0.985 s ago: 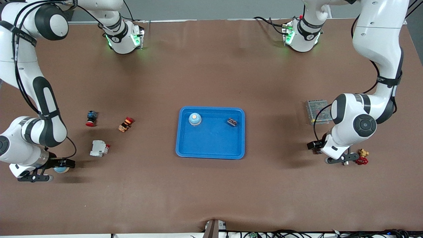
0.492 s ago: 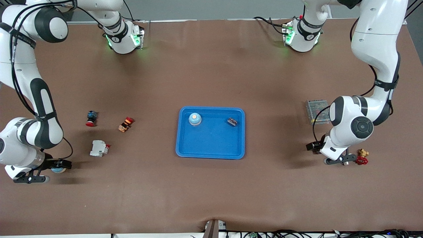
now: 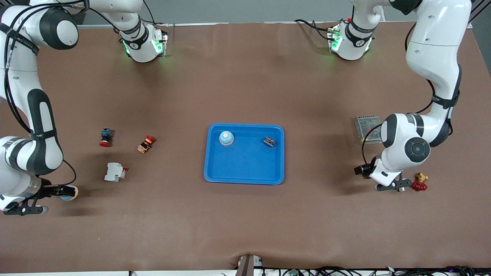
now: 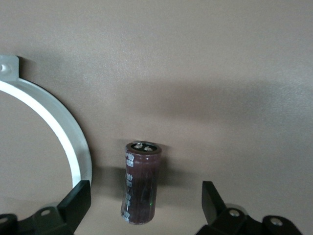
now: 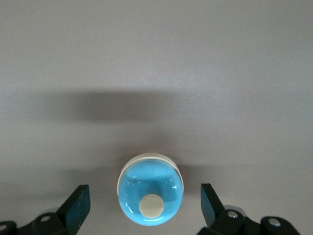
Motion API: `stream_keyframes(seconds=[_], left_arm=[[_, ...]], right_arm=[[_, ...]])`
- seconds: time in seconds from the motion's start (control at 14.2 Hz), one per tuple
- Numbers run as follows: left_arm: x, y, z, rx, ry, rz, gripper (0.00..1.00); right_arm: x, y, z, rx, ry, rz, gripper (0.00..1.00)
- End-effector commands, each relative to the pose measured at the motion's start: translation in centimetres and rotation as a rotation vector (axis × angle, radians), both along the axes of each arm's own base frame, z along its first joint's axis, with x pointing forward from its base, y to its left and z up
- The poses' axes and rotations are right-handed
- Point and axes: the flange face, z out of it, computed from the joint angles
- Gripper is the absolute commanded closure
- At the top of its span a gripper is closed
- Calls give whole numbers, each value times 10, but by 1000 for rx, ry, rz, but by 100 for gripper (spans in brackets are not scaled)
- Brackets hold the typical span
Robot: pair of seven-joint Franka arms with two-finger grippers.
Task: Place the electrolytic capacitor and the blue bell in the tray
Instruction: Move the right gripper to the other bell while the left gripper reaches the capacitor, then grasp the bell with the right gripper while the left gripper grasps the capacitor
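In the right wrist view my right gripper's fingers are above the blue bell, so it comes down next, as it is too early to close.
The bright-blue tray lies mid-table. In it are a light-blue bell and a small dark part. A second blue bell sits on the table at the right arm's end. My right gripper is over it. In the right wrist view the gripper is open, with that bell between the fingers, untouched. My left gripper is low at the left arm's end. In the left wrist view it is open astride a dark maroon electrolytic capacitor, which is hidden in the front view.
A blue-bodied red push button, an orange-and-red button and a white breaker lie toward the right arm's end. A metal mesh box and a brass valve with a red handle lie by the left gripper. A white curved band is beside the capacitor.
The right arm's wrist has shifted outward toward its end of the table. The left arm's wrist has shifted slightly. The tray and its contents have not moved.
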Motion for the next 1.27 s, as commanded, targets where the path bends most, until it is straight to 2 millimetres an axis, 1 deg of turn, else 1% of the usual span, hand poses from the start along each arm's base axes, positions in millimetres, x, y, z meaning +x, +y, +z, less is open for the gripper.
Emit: stream_keyframes(seconds=[0.0,0.21,0.35,0.42,0.63,0.84,0.91,0.98,1.06,1.13,1.2], left_arm=[[2,1,0,9,-12,-22,0],[1,6,-6,2,-2,-9,0],[0,6,-10,3,4,-9,0],[-1,6,-13,2,8,-11,0],[-1,6,-14,3,10,-9,0],[0,7,-15,2,10,-9,1],[0,6,-15,2,10,-7,17],[1,6,-14,2,7,-7,36],[2,4,-14,1,5,-8,52],[2,3,-14,2,5,-5,64],[2,1,-14,2,5,-2,73]], right_arm=[[3,-6,-16,-5,-16,27,0],[1,-10,-18,-5,-16,26,0],[0,-9,-26,0,-8,27,0],[0,-9,-26,0,-10,27,0],[1,-10,-34,-3,-26,34,0],[0,-11,-36,-2,-25,35,0],[0,-10,-36,-2,-25,37,0],[0,-10,-36,-2,-25,37,0],[0,-10,-36,-2,-25,37,0],[0,-10,-36,-2,-23,41,0],[0,-11,-35,-1,-20,49,14]])
